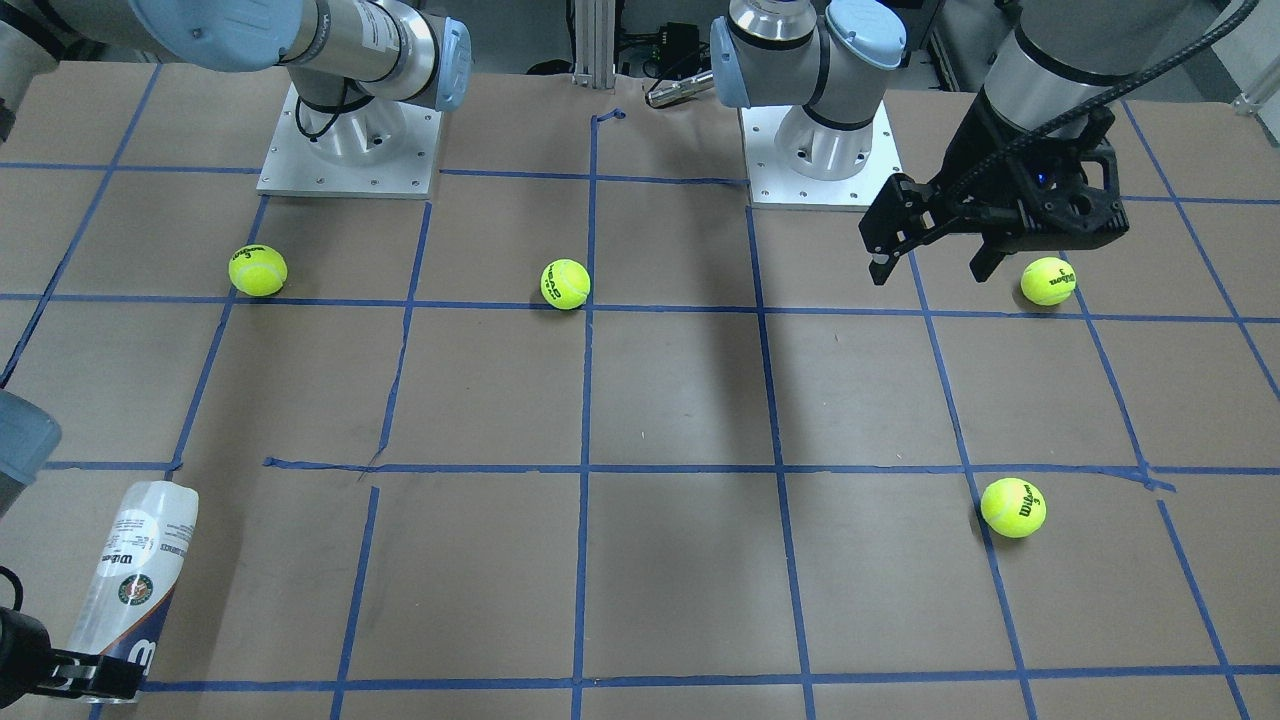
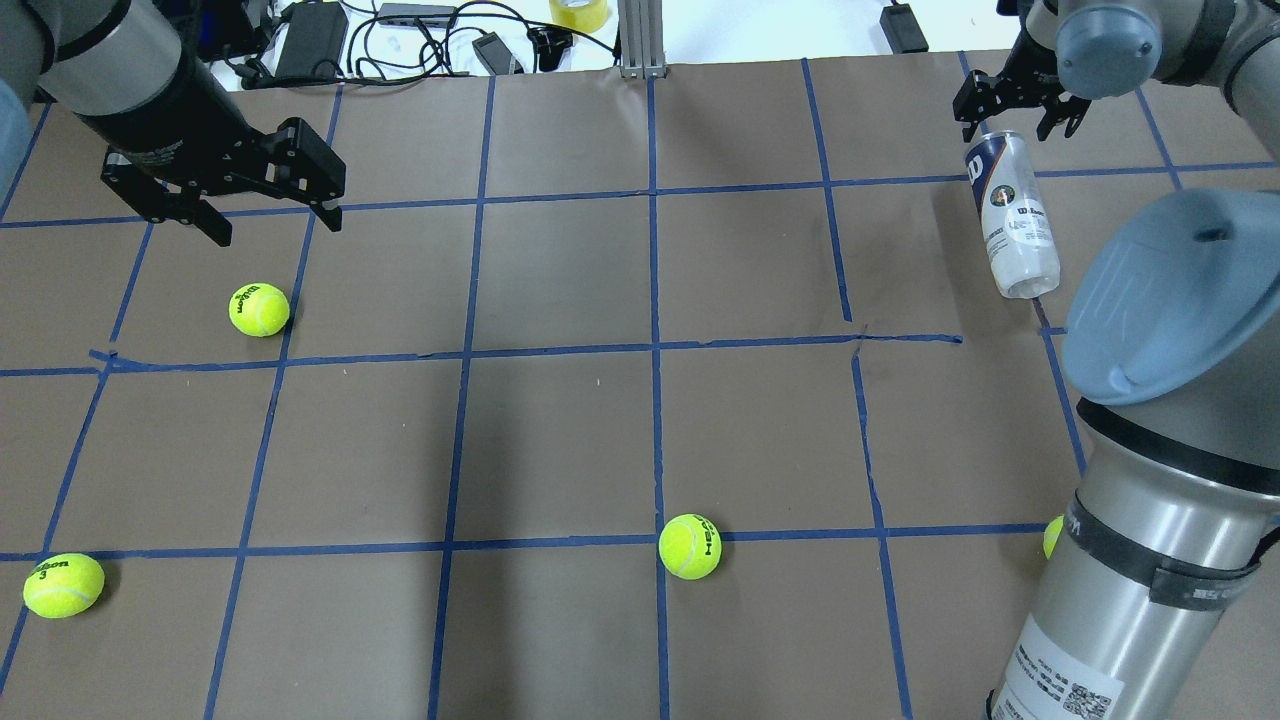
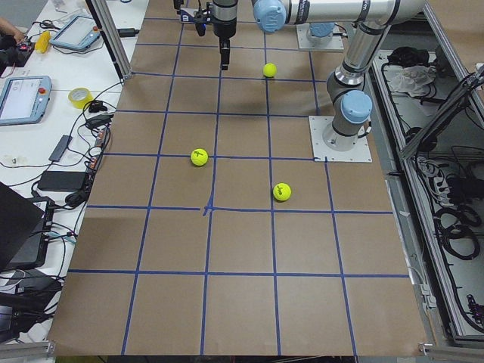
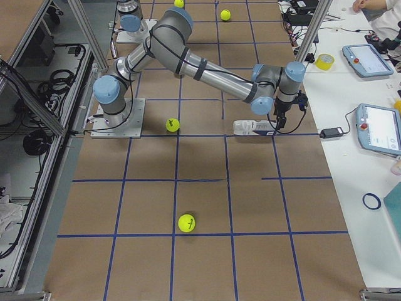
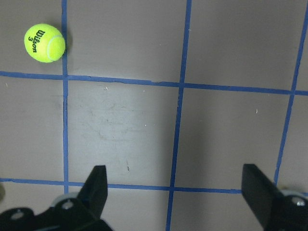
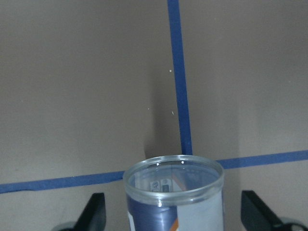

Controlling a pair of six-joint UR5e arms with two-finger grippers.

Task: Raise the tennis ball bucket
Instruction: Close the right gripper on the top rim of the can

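Note:
My right gripper grabs the tennis ball bucket (image 1: 146,552) by its navy end (image 1: 134,641) next, to lift it.
The tennis ball bucket (image 2: 1012,215) is a clear can with a white label and a navy band. It lies on its side at the table's far right, and also shows in the front view (image 1: 130,580) and the right side view (image 4: 254,127). My right gripper (image 2: 1013,108) is open, its fingers either side of the can's navy end without touching it. In the right wrist view the can's rim (image 6: 173,169) sits between the spread fingers (image 6: 96,211). My left gripper (image 2: 270,215) is open and empty above the far left of the table.
Yellow-green tennis balls lie loose on the brown paper: one below the left gripper (image 2: 259,309), one front left (image 2: 63,584), one front centre (image 2: 690,546), one half hidden behind the right arm (image 2: 1052,535). Cables and devices lie beyond the far edge.

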